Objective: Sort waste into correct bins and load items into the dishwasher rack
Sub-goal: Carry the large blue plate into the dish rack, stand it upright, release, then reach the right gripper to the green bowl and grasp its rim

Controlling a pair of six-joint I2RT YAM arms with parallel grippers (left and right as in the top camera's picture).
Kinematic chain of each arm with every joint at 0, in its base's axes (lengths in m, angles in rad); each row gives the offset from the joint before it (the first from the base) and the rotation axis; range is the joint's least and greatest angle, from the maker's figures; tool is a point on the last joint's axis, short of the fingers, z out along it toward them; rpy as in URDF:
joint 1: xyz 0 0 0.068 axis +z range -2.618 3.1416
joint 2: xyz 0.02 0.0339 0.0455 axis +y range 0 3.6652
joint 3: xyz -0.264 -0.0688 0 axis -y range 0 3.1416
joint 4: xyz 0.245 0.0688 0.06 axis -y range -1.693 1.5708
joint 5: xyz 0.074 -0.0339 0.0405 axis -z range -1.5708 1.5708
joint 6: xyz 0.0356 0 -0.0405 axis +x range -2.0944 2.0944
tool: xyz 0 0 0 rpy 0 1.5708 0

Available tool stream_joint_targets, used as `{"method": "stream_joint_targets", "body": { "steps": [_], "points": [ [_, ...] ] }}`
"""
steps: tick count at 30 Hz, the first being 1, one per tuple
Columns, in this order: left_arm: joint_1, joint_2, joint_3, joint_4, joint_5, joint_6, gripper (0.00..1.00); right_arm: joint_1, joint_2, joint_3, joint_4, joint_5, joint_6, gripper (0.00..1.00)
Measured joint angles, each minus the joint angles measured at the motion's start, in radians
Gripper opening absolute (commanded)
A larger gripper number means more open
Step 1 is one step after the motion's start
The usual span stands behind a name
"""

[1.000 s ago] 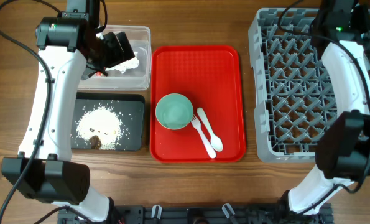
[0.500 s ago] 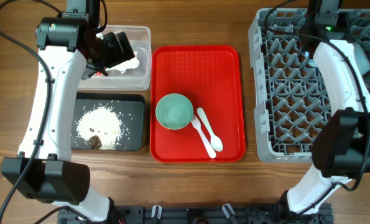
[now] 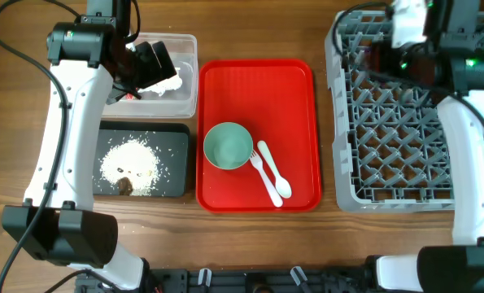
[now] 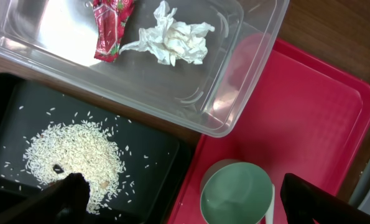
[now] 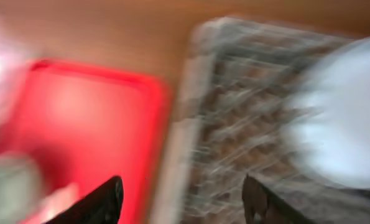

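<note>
I should next pinch the pale green bowl with my right gripper by the bowl's rim that faces the rack. The bowl's body then stays free to be loaded tilted among the rack's wires.
The pale green bowl sits on the red tray, with the white fork and spoon beside it. A red wrapper and a crumpled napkin lie in the clear tub. Rice crumbs and a brown lump lie in the black tray. My left gripper hangs open above the tub and holds nothing. My right gripper is open over the grey rack's left rim. That view is blurred. A pale blue round shape shows in the rack.
Bare wooden table surrounds the tub, the black tray and the red tray. The rack has tall lattice sides and pegs. The right arm's white wrist hangs over the rack's far left corner.
The right arm has swung leftward over the rack's far left corner, and its jaws have gone from shut to apart. The left arm and the things on the table have not moved.
</note>
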Motion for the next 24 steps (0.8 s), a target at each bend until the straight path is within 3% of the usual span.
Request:
{"method": "stream_joint_targets", "body": {
  "steps": [5, 14, 20, 24],
  "points": [
    [0.000, 0.000, 0.000, 0.000, 0.000, 0.000, 1.00, 0.198, 0.084, -0.002, -0.113, -0.137, 0.051, 0.64],
    [0.000, 0.000, 0.000, 0.000, 0.000, 0.000, 1.00, 0.464, 0.316, -0.002, -0.053, -0.137, 0.209, 0.62],
    [0.000, 0.000, 0.000, 0.000, -0.001, 0.000, 1.00, 0.525, 0.462, -0.002, -0.027, -0.068, 0.312, 0.54],
    [0.000, 0.000, 0.000, 0.000, -0.007, 0.000, 1.00, 0.553, 0.505, -0.003, -0.006, -0.004, 0.381, 0.39]
  ]
}}
